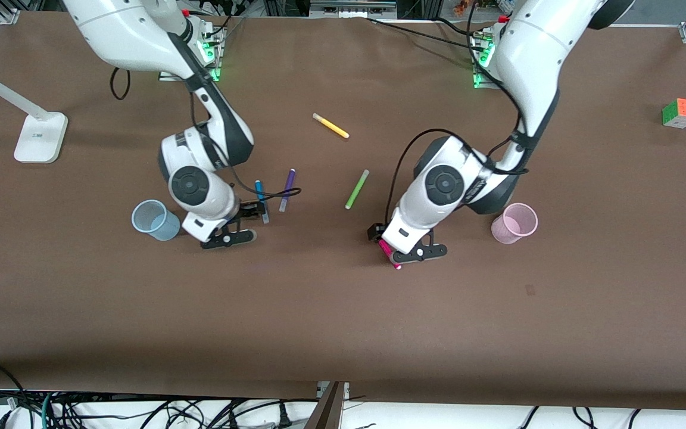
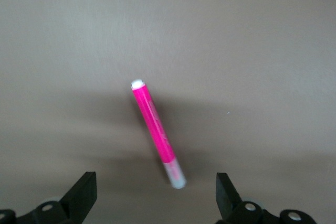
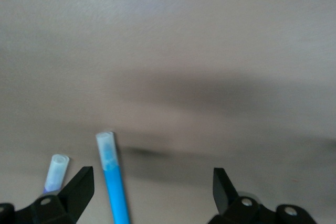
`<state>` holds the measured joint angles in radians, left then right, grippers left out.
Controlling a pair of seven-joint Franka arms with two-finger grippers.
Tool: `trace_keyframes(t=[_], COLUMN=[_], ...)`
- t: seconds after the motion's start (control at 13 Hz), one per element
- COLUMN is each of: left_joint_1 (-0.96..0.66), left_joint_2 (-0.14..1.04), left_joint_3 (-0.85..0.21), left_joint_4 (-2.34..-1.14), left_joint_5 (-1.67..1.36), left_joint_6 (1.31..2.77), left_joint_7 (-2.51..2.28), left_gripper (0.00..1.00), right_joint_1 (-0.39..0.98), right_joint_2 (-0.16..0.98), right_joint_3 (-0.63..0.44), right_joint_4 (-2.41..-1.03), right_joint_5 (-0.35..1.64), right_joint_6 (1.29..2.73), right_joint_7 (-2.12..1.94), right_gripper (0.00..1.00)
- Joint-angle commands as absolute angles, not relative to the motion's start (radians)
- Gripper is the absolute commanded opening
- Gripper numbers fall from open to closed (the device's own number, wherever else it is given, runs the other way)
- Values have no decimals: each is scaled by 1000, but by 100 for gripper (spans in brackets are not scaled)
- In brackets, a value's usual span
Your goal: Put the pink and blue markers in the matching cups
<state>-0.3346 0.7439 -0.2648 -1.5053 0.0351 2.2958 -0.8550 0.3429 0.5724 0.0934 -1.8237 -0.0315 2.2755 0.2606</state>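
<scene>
The pink marker needs to go in the pale pink cup, so my left gripper will next grab the marker by its clear cap (image 2: 175,174).
The pink marker (image 1: 392,257) lies on the brown table, mostly under my left gripper (image 1: 379,236). In the left wrist view the pink marker (image 2: 155,132) lies flat between the open fingers of my left gripper (image 2: 155,196), untouched. The blue marker (image 1: 261,199) lies beside my right gripper (image 1: 253,210). In the right wrist view the blue marker (image 3: 116,187) lies between the open fingers of my right gripper (image 3: 152,193), close to one finger (image 3: 80,188). The pale blue cup (image 1: 153,220) stands upright beside the right arm's wrist. The pale pink cup (image 1: 515,223) stands upright beside the left arm's wrist.
A dark purple pen (image 1: 287,189) lies right beside the blue marker; its clear cap shows in the right wrist view (image 3: 56,170). A lime green pen (image 1: 357,189) and a yellow pen (image 1: 331,126) lie mid-table. A colour cube (image 1: 680,112) and a white lamp base (image 1: 39,137) sit at the table's ends.
</scene>
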Motion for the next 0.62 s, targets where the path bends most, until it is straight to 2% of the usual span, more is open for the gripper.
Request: trace_keyframes(t=[0.0, 0.31, 0.38, 0.54], left_joint_1=[-379, -394, -399, -440], left_joint_2=[798, 831, 841, 842], left_joint_3=[-252, -233, -230, -187], left_joint_4=[-1450, -1453, -1450, -1447], left_joint_5=[55, 55, 55, 54], left_joint_6=[2289, 2287, 2287, 2289], left_joint_7=[-1136, -1274, -1299, -1319], left_gripper=[100, 100, 98, 95], right_joint_1=[382, 399, 402, 403], right_joint_2=[586, 603, 612, 618], right_joint_3=[86, 83, 83, 83], right_joint_4=[-1855, -1862, -1864, -1868], right_joint_5=[-32, -37, -38, -38], right_joint_6=[2345, 2378, 2388, 2399], right_joint_7=[310, 316, 316, 318], right_gripper=[100, 99, 97, 73])
